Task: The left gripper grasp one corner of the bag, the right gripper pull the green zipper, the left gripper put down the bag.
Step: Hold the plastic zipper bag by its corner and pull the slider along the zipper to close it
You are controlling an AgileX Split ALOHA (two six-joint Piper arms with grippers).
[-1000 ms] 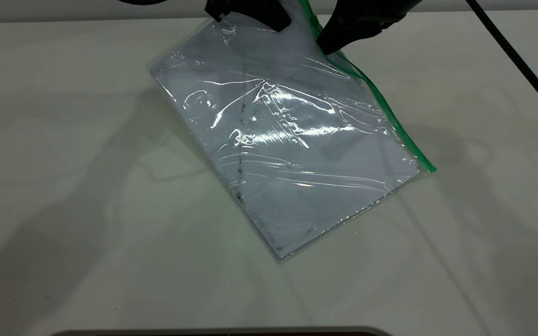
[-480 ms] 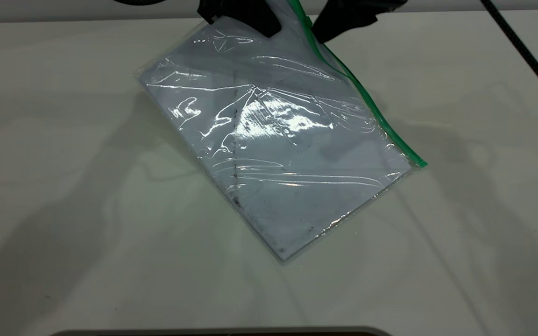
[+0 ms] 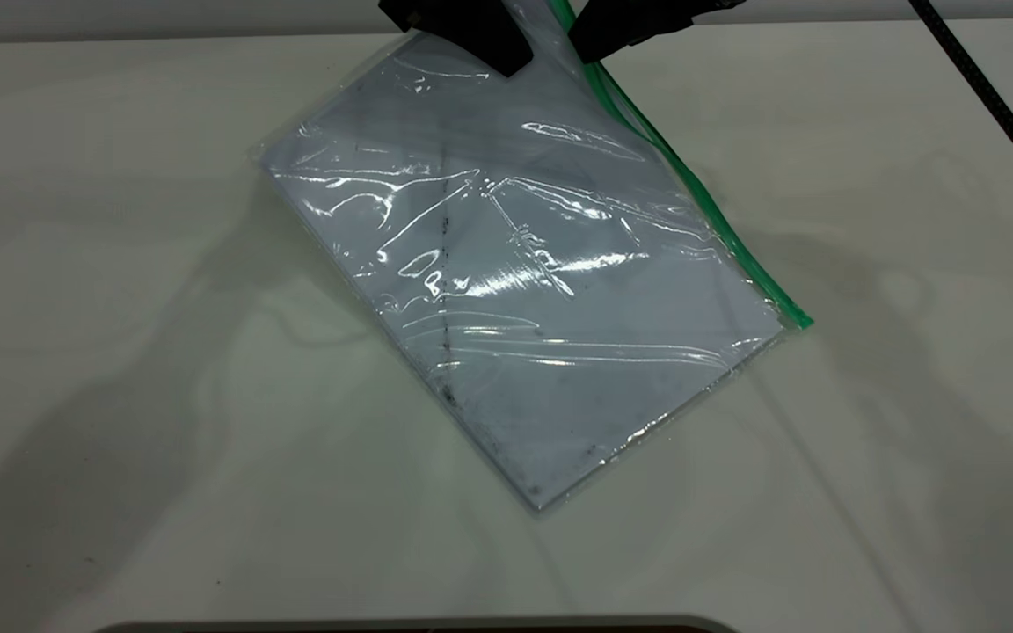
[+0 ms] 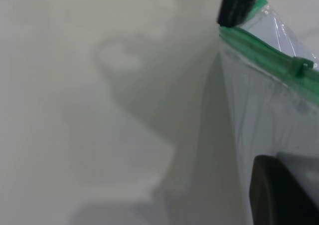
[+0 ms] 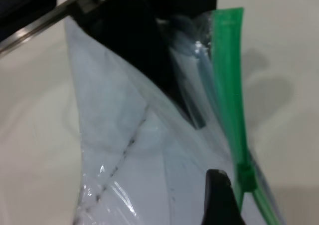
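Observation:
My right gripper should pull the zipper along the bag's edge next, so it should grab the green zipper's small slider (image 5: 245,175).
The bag (image 3: 524,290), a clear pouch with white smudged paper, lies tilted. Its near corner rests on the table and its far corner is raised. My left gripper (image 3: 493,44) is shut on that far corner at the view's top edge; it also shows in the left wrist view (image 4: 279,195) and the right wrist view (image 5: 139,50). The green zipper (image 3: 700,211) runs along the bag's right edge. My right gripper (image 3: 599,35) sits against the zipper's far end, beside the left gripper. In the right wrist view its black tip (image 5: 222,197) lies just beside the small green slider (image 5: 245,175). The slider also shows in the left wrist view (image 4: 301,65).
The white table (image 3: 120,264) spreads around the bag. A braided black cable (image 3: 990,105) crosses the far right corner. A dark curved edge (image 3: 419,626) lines the near side.
My right gripper has moved along the zipper toward the raised corner. The bag has shifted a little to the left and front, still held up by the left gripper.

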